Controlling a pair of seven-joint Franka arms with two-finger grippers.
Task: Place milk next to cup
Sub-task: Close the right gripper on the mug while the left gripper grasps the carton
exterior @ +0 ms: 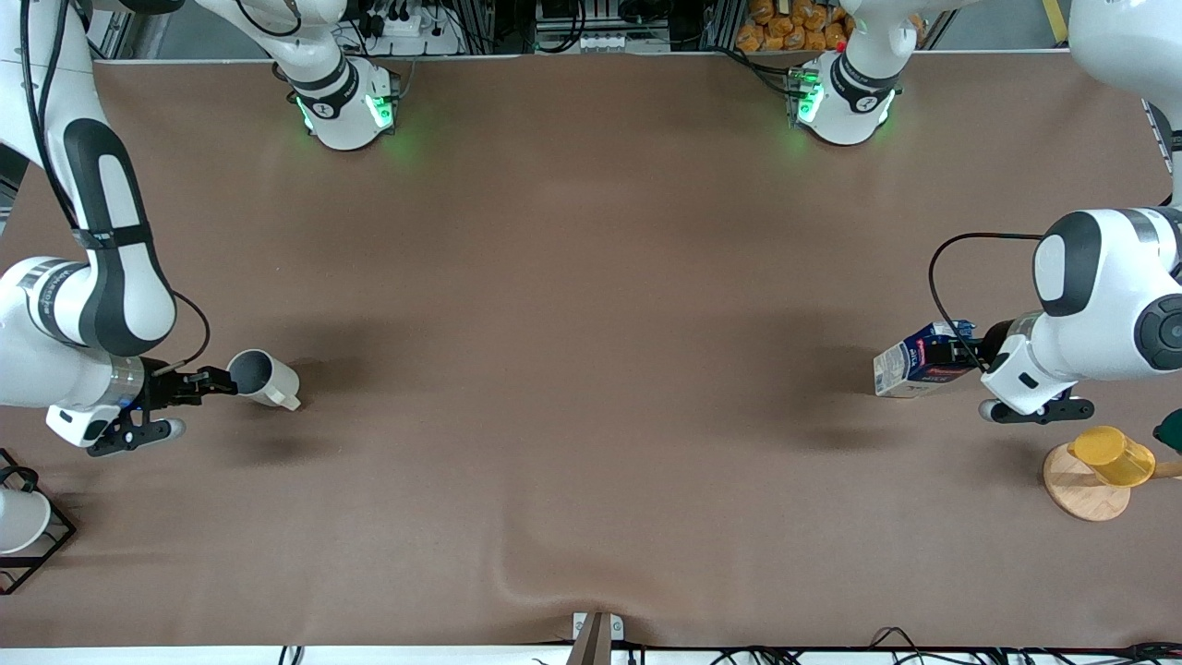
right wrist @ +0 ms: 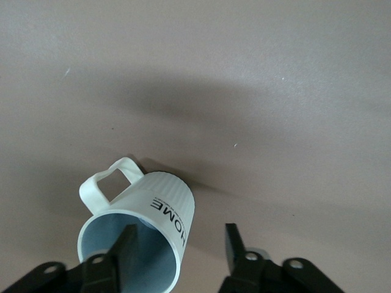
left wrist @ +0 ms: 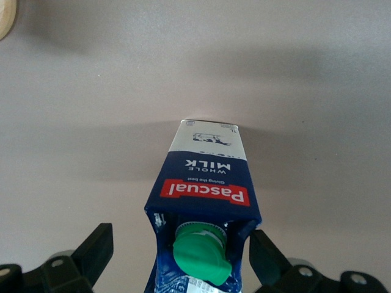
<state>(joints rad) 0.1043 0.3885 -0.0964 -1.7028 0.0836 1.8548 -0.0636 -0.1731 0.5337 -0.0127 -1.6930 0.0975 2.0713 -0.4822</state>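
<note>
The carton should be grabbed next with my left gripper by its capped top end (left wrist: 200,251), and then my left gripper will set the milk beside the cup.
The milk (exterior: 914,367), a dark blue and white carton with a red label and green cap, stands on the table at the left arm's end. My left gripper (exterior: 962,355) is open around its top. In the left wrist view the carton (left wrist: 204,183) sits between the fingers (left wrist: 98,250), with a gap on one side. The cup (exterior: 266,378), an off-white mug with a grey inside, is at the right arm's end. My right gripper (exterior: 220,380) is open at its rim. In the right wrist view one finger (right wrist: 128,244) is inside the cup (right wrist: 165,201) and the other is outside.
A yellow cup (exterior: 1113,455) on a wooden disc (exterior: 1076,494) is near the left gripper, nearer the front camera. A black wire rack (exterior: 42,545) with a white cup (exterior: 17,519) is at the right arm's end. The brown table lies between mug and carton.
</note>
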